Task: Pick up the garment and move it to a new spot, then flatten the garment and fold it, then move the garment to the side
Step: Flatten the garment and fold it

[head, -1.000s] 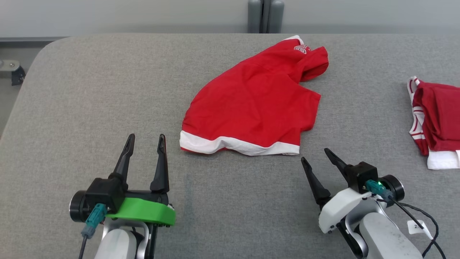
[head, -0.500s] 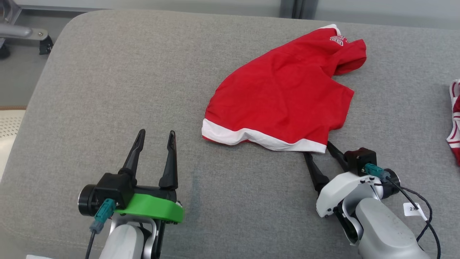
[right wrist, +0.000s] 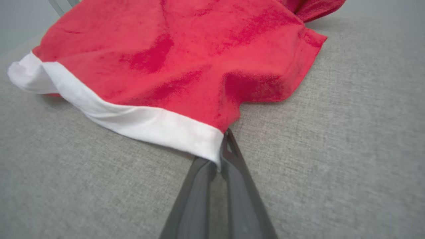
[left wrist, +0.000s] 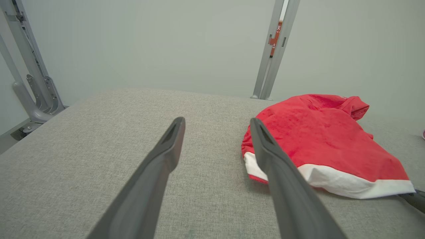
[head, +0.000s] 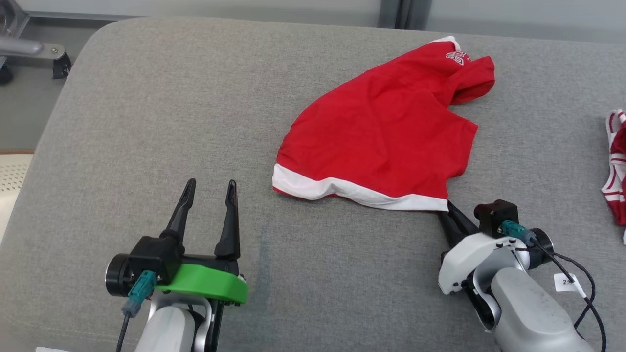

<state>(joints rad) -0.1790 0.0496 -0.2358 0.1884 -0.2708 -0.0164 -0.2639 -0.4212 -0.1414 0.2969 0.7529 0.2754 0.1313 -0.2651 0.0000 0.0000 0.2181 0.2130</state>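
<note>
My left gripper pinches the garment by its waistband corner next, where the white edge stands up from the table while the red cloth lies slack.
The garment is a pair of red shorts with a white side stripe, lying rumpled on the grey padded table. My right gripper is shut on the garment's near right hem corner; in the right wrist view the two fingers meet at the white band of the garment, with the right gripper pinching the cloth. My left gripper stands open over bare table, left of the hem and apart from it. In the left wrist view the open left gripper frames bare table, with the garment to its right.
A second red and white cloth lies at the table's right edge. A grey upright post stands behind the table, and a metal frame stands off its far left corner. A cable trails from my right wrist.
My right gripper has gone forward to the hem corner and shut on it. The head camera has shifted, so the whole picture moved. The left gripper stays open and still.
</note>
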